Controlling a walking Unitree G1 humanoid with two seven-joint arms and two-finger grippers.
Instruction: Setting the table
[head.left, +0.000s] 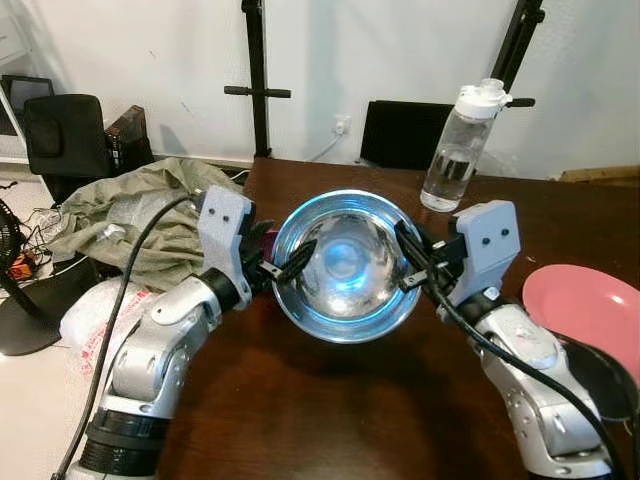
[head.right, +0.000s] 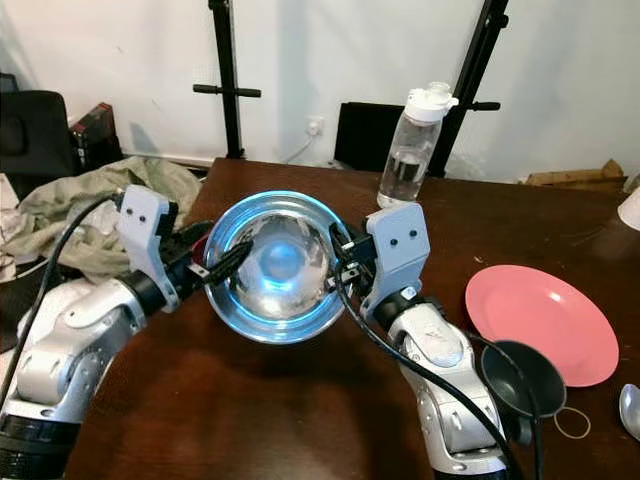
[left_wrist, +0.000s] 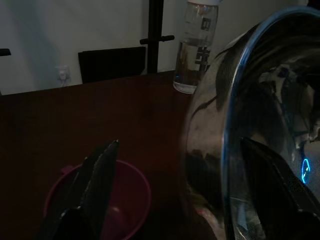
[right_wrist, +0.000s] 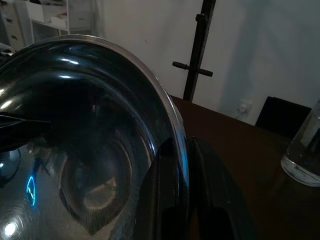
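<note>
My left gripper grabs the bowl by its thin rim (head.left: 277, 248) next, since the steel bowl (head.left: 345, 262) spreads far wider than my left gripper's open fingers.
A shiny steel bowl (head.left: 345, 262) is tilted toward me above the dark wooden table (head.left: 330, 400). My right gripper (head.left: 408, 270) is shut on its right rim, one finger inside the wall and one outside, as the right wrist view shows (right_wrist: 184, 142). My left gripper (head.left: 290, 258) stands open at the bowl's left rim: in the left wrist view, one finger (left_wrist: 272, 185) is inside the bowl (left_wrist: 210, 150) and the other finger (left_wrist: 97, 180) is well outside it. A pink cup (left_wrist: 127, 200) sits on the table below that outer finger.
A pink plate (head.right: 540, 320) lies to the right, with a dark mug (head.right: 520, 378) at its near edge. A clear water bottle (head.left: 458, 150) stands at the far side. A crumpled olive cloth (head.left: 140, 220) lies beyond the table's left edge, and black stands and a chair are behind.
</note>
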